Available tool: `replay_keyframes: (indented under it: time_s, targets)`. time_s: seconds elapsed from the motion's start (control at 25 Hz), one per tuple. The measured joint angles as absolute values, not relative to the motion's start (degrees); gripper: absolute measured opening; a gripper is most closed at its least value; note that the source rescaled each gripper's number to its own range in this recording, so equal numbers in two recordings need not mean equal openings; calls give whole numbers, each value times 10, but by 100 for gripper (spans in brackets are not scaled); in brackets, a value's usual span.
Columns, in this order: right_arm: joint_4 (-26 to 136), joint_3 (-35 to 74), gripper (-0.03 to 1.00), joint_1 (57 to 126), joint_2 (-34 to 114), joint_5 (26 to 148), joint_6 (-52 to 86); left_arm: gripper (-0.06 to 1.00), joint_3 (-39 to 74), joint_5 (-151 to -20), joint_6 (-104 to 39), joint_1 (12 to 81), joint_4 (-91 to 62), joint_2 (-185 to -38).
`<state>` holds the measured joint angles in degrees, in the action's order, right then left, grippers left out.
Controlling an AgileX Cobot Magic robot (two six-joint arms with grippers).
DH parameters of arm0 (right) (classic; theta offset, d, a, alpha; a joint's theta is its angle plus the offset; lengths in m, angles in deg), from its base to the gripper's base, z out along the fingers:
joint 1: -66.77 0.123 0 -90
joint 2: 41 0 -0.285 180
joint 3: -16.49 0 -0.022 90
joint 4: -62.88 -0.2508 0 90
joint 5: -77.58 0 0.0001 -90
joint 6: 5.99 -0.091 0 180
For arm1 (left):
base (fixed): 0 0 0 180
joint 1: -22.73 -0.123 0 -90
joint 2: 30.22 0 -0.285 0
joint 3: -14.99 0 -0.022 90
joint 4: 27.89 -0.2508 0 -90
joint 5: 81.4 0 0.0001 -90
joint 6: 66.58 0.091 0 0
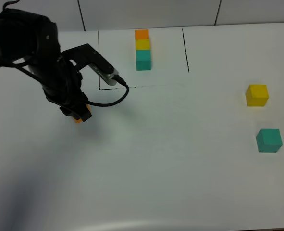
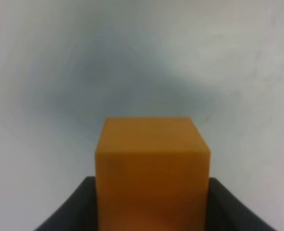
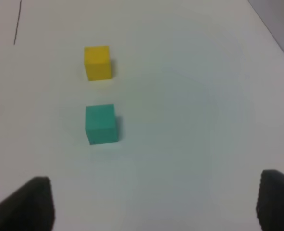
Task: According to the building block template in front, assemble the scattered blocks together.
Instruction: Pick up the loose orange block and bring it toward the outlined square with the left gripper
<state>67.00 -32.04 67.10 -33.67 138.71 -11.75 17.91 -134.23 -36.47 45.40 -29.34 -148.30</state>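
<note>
The orange cube (image 1: 78,120) is hanging short of the open tabletop before the template. My left gripper needs to take the cube about 14 cm across to the right, to that spot, and lower it about 6 cm before letting it go.
The building block template (image 1: 142,49) is a row of orange, yellow and teal cubes at the back, inside a thin black outline (image 1: 99,62). My left gripper (image 1: 77,114) is at the left of the table, shut on the loose orange cube (image 1: 78,120). In the left wrist view the orange cube (image 2: 151,168) sits between the dark fingers (image 2: 69,209). The loose yellow cube (image 1: 257,95) and teal cube (image 1: 268,140) lie apart at the right. My right gripper (image 3: 156,207) is open and empty, short of the teal cube (image 3: 101,124) and yellow cube (image 3: 98,62).
The left arm's black cable (image 1: 114,98) loops over the outline's front left corner. The white table (image 1: 170,163) spreads between the left gripper and the two cubes at the right. The table's right edge (image 3: 276,29) shows in the right wrist view.
</note>
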Motion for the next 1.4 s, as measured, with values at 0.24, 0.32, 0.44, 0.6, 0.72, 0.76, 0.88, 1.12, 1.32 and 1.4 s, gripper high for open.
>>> replay_keyframes:
  time_s: [0.24,0.32,0.44,0.6,0.72,0.76,0.88,1.12,1.32,1.4]
  targets:
    - [670,-320,72,671,-337,1387,-118,0,308,-1419,-270,513,-293,-1566]
    - [670,-320,72,671,-337,1387,-118,0,345,-1435,-247,532,-294,-1595]
    - [670,-320,72,671,-337,1387,-118,0,389,-1446,-221,553,-294,-1631]
    - [670,-320,72,671,-337,1387,-118,0,436,-1446,-202,569,-294,-1672]
    - [670,-320,72,671,-337,1387,-118,0,457,-1446,-192,576,-295,-1696]
    - [670,-320,72,671,-337,1387,-118,0,462,-1446,-191,579,-295,-1702]
    - [670,-320,72,671,-337,1387,-118,0,469,-1441,-184,581,-295,-1717]
    - [669,-320,72,671,-337,1387,-118,0,471,-1414,-178,581,-295,-1727]
    - [669,-320,72,671,-337,1387,-118,0,471,-1402,-167,581,-295,-1729]
    - [669,-320,72,671,-337,1387,-118,0,471,-1402,-165,581,-295,-1732]
